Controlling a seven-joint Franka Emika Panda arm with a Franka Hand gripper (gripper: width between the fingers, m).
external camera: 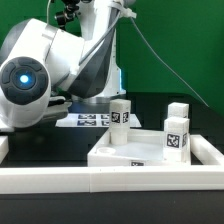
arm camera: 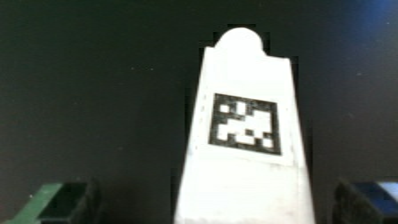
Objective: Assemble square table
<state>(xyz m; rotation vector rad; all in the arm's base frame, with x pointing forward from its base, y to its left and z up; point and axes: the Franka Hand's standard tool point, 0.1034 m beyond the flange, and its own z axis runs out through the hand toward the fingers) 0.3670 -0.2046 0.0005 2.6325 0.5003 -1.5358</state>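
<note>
I need to close my gripper now. Closing now would hold the tagged leg. My fingers are down on either side of the leg.
The square table top [external camera: 150, 152] lies on the black mat at the exterior view's right, recessed face up. Three white leg pegs [external camera: 121, 116] [external camera: 177, 131] with tags stand upright on it. In the wrist view another white leg [arm camera: 246, 130] with a black-and-white tag [arm camera: 249, 123] lies on the black mat, its rounded end pointing away from the camera. My gripper [arm camera: 214, 202] is open and straddles this leg. A dark gap shows between the leg and each fingertip [arm camera: 61, 202] [arm camera: 366, 198]. The arm's bulky joints [external camera: 40, 75] hide the gripper in the exterior view.
A long white rail [external camera: 110, 181] borders the mat along the front. The marker board [external camera: 92, 120] lies flat behind the table top, near the arm's base. A green wall closes the back.
</note>
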